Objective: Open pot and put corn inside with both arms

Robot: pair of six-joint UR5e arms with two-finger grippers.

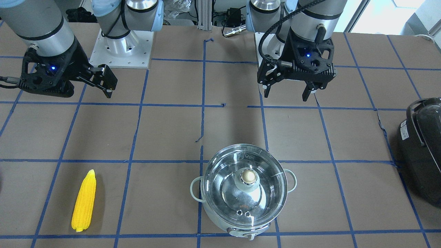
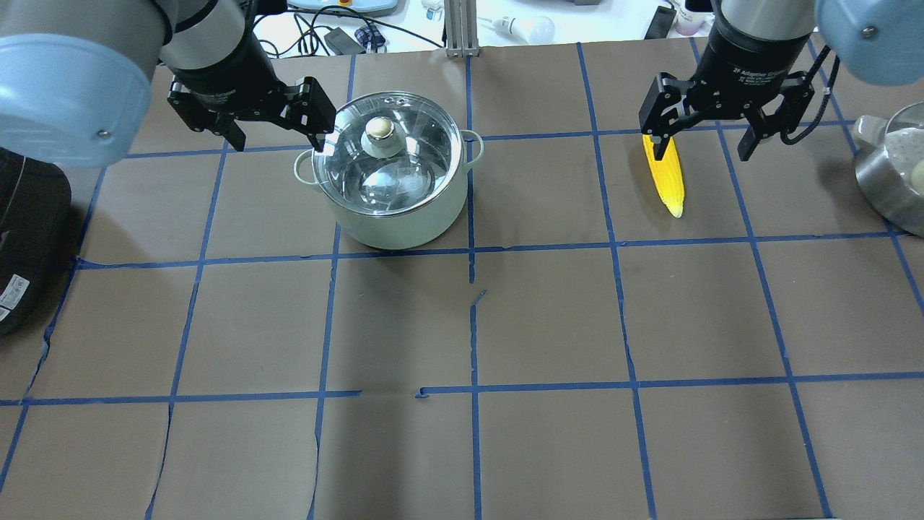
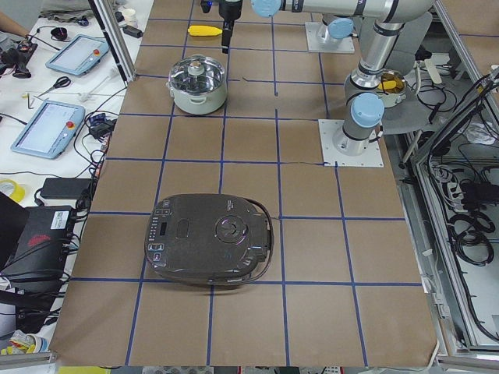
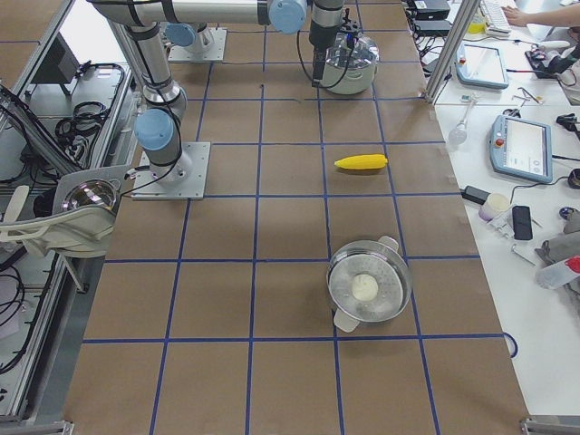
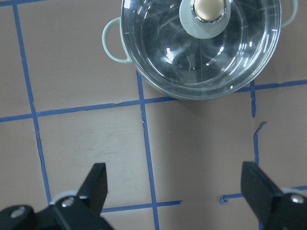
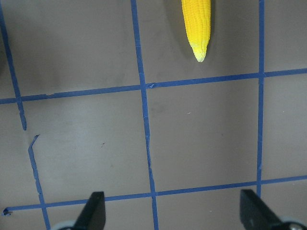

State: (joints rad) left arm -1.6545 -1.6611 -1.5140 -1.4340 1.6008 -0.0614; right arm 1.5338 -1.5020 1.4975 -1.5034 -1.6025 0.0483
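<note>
My left gripper is going to grab the glass lid by its gold-topped knob (image 1: pixel 248 176) (image 5: pixel 209 9) next, to open the pot for the corn.
The pale green pot (image 2: pixel 404 224) stands on the table with its glass lid (image 2: pixel 404 162) on and the gold-topped knob (image 2: pixel 380 130) up. It also shows in the front view (image 1: pixel 241 224) and in the left wrist view (image 5: pixel 201 62). The yellow corn (image 2: pixel 668 177) lies flat on the table, also in the front view (image 1: pixel 84 201) and with its tip in the right wrist view (image 6: pixel 197 24). My left gripper (image 2: pixel 276 139) is open and empty, hovering on the robot's side of the pot (image 1: pixel 291 93). My right gripper (image 2: pixel 702 148) is open and empty, hovering on the robot's side of the corn (image 1: pixel 105 82).
A large black appliance with a handle (image 2: pixel 22 238) sits at the table's left end, also in the front view (image 1: pixel 422 151). A bare steel pot with a white lump inside (image 2: pixel 891 173) sits at the right end. Blue tape lines grid the brown table (image 2: pixel 476 325).
</note>
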